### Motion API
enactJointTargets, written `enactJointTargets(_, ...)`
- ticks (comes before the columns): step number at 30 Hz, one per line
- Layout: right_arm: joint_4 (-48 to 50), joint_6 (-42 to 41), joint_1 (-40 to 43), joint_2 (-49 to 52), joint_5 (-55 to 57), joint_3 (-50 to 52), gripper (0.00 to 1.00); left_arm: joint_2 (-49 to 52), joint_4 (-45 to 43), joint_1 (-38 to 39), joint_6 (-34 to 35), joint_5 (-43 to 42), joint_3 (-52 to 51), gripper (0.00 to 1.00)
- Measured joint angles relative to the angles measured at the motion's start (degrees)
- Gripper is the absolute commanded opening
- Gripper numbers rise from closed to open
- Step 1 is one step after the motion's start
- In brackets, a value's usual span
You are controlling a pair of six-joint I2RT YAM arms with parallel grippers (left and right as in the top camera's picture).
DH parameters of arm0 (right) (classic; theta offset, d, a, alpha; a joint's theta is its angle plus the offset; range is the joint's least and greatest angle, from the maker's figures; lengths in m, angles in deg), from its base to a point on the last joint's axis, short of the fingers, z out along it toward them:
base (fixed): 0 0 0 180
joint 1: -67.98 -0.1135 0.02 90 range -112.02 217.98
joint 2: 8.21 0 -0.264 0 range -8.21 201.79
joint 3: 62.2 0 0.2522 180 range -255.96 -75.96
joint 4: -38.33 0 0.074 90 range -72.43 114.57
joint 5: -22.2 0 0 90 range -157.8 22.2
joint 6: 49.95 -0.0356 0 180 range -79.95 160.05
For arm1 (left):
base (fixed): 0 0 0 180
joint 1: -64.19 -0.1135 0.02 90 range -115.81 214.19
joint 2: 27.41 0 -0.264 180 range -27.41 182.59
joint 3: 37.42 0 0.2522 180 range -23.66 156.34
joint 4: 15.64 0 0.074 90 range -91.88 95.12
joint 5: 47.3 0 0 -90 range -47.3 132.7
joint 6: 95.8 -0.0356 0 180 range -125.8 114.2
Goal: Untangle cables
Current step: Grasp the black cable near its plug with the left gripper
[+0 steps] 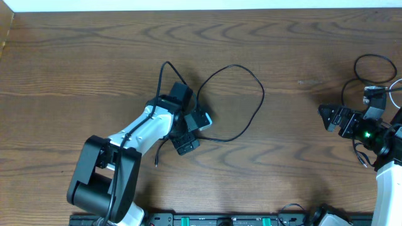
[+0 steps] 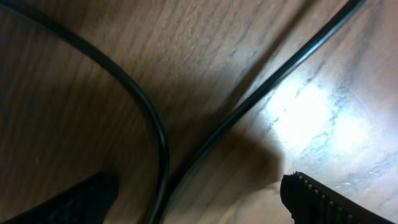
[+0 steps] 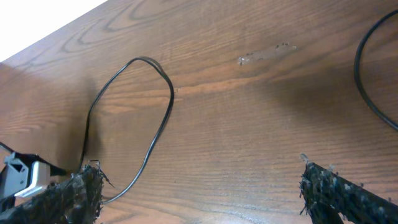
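The robot's fingers reach down beside their shadows on either side of the parts of the black cable that come together, so the left gripper will close on the black cable.
A thin black cable (image 1: 254,85) lies in a wide loop on the wooden table (image 1: 75,56), right of my left gripper (image 1: 183,119). That gripper is low over the table, and the cable runs beneath it. In the left wrist view two strands of the black cable (image 2: 146,102) converge and pass between the open left gripper's (image 2: 193,208) fingers without being pinched. My right gripper (image 1: 325,117) hovers at the right, open and empty. The right wrist view has the right gripper (image 3: 205,199) over bare wood, with the cable loop (image 3: 163,118) ahead to its left. I see a white cable beside my right arm.
A second black cord loop (image 1: 375,68) lies at the far right behind the right arm; it appears as an arc (image 3: 367,93) in the right wrist view. The white cable and a small plug (image 1: 375,91) sit beside that arm. The table's back edge (image 1: 201,11) runs along the top.
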Motion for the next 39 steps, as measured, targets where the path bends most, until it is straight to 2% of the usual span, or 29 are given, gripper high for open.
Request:
enactJointTargets(7,-0.1,0.0,-0.1,0.0,0.0,0.0,0.99,1.3,-0.5,0.0,-0.4,1.0,1.1,0.58)
enactJointTargets(17,-0.3,0.0,-0.1,0.0,0.0,0.0,0.99,1.5,-0.2,0.0,-0.7,0.8,1.1,0.08)
enactJointTargets(25,-0.4,0.0,-0.1,0.0,0.0,0.0,0.99,1.6,0.0,0.0,-0.6,0.4,1.1,0.07)
enactJointTargets(35,-0.7,-0.3,-0.1,0.0,0.0,0.0,0.99,1.2,-0.1,0.0,4.3,-0.5,1.1,0.07)
enactJointTargets(39,-0.9,-2.0,-0.1,0.0,0.0,0.0,0.99,-2.3,0.0,0.0,6.6,-0.7,1.1,0.07)
